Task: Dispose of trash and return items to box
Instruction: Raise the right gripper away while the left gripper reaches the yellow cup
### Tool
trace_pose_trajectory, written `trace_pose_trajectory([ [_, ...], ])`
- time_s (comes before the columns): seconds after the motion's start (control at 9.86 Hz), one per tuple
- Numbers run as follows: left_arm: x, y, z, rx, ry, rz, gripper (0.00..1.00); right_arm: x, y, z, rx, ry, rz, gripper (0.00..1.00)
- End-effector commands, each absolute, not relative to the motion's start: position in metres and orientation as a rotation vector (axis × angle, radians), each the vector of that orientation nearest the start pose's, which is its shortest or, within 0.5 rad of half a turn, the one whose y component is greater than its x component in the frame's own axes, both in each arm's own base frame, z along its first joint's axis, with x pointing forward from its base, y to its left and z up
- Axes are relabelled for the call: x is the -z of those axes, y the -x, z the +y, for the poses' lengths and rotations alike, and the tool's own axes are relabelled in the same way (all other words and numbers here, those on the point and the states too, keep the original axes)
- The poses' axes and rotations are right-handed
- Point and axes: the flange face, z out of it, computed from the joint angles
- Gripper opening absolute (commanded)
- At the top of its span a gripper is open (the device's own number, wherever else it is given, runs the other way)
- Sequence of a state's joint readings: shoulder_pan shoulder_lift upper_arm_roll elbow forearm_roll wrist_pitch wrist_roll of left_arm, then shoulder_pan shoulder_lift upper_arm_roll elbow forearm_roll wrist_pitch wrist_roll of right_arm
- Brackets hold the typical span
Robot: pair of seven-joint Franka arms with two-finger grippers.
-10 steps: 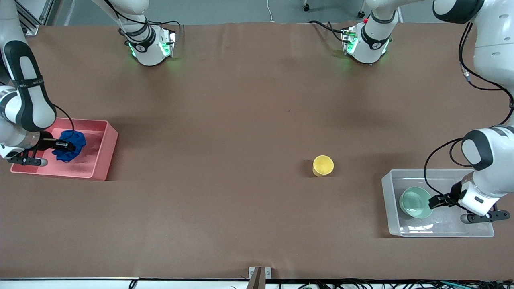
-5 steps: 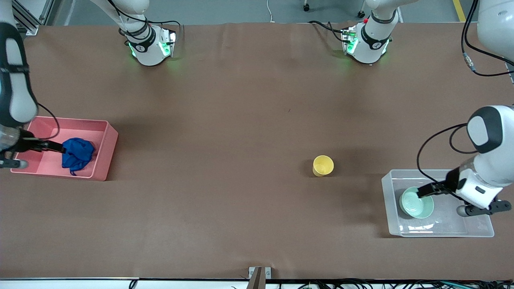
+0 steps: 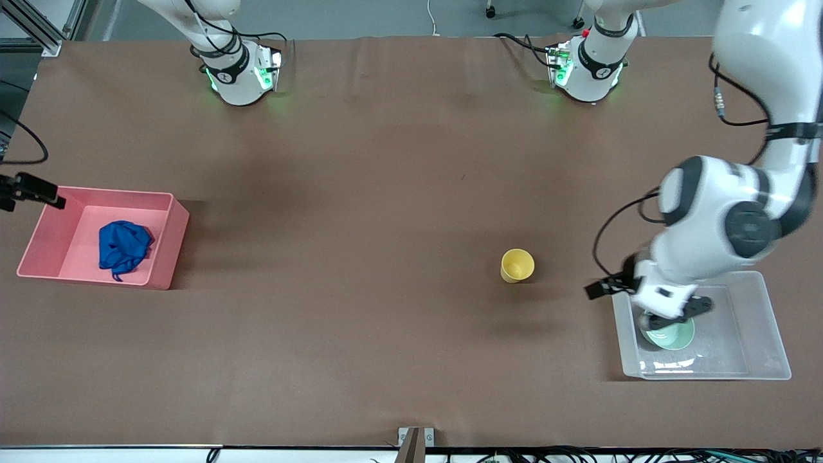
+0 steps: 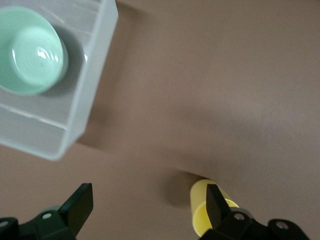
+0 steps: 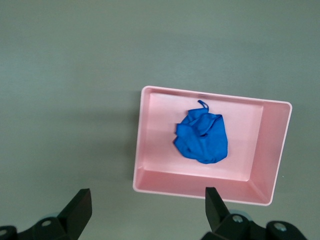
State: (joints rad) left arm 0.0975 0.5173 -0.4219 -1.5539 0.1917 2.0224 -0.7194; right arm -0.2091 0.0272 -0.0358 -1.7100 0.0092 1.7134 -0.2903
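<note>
The left gripper reaches the yellow cup and takes hold of its rim (image 3: pixel 518 254) next, to return the cup to the clear tub (image 3: pixel 739 328).
The blue cloth wad (image 3: pixel 122 247) lies in the pink bin (image 3: pixel 164 247); both also show in the right wrist view, cloth (image 5: pixel 201 136) and bin (image 5: pixel 150 145). My right gripper (image 3: pixel 29 188) is open and empty, up above the bin's edge at the right arm's end (image 5: pixel 145 207). The mint-green bowl (image 3: pixel 675 335) sits in the clear tub (image 3: pixel 739 328). The yellow cup (image 3: pixel 517 265) stands on the table, apart from the tub. My left gripper (image 3: pixel 604 288) is open and empty over the table between tub and cup (image 4: pixel 147 202). Its wrist view shows the cup (image 4: pixel 200 205), bowl (image 4: pixel 32 47) and tub (image 4: pixel 95 65).
The brown table cloth (image 3: pixel 360 193) spreads between the pink bin and the tub. Both arm bases stand along the table's edge farthest from the front camera. The left arm's body hangs over part of the tub.
The right gripper let go of the blue cloth in the pink bin and drew up and away. The left gripper left the bowl in the tub and swung out toward the cup.
</note>
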Motion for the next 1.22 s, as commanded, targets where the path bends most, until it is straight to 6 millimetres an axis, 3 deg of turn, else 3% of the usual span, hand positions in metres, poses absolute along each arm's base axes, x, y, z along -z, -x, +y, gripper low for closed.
trace_pose_trajectory([
  [0.0, -0.324, -0.641, -0.211, -0.098, 3.04, -0.663, 1.0, -0.597, -0.523, -0.101, -0.045, 3.13, -0.003, 1.0],
  [0.1, -0.309, -0.626, -0.233, -0.117, 3.021, -0.692, 1.0, -0.613, -0.512, -0.087, -0.046, 3.13, 0.028, 1.0],
  [0.41, -0.261, -0.585, -0.252, -0.114, 3.017, -0.749, 0.94, -0.639, -0.49, -0.055, -0.044, 3.131, 0.012, 1.0],
  [0.61, -0.241, -0.578, -0.255, -0.115, 3.032, -0.765, 0.8, -0.648, -0.483, -0.034, -0.057, 3.131, -0.025, 1.0],
  [0.81, -0.221, -0.576, -0.255, -0.125, 3.013, -0.713, 0.54, -0.67, -0.488, -0.006, 0.024, 3.133, -0.004, 1.0],
  [1.12, -0.219, -0.581, -0.254, -0.123, 2.997, -0.796, 0.04, -0.667, -0.522, 0.007, 0.036, 3.123, -0.009, 1.0],
])
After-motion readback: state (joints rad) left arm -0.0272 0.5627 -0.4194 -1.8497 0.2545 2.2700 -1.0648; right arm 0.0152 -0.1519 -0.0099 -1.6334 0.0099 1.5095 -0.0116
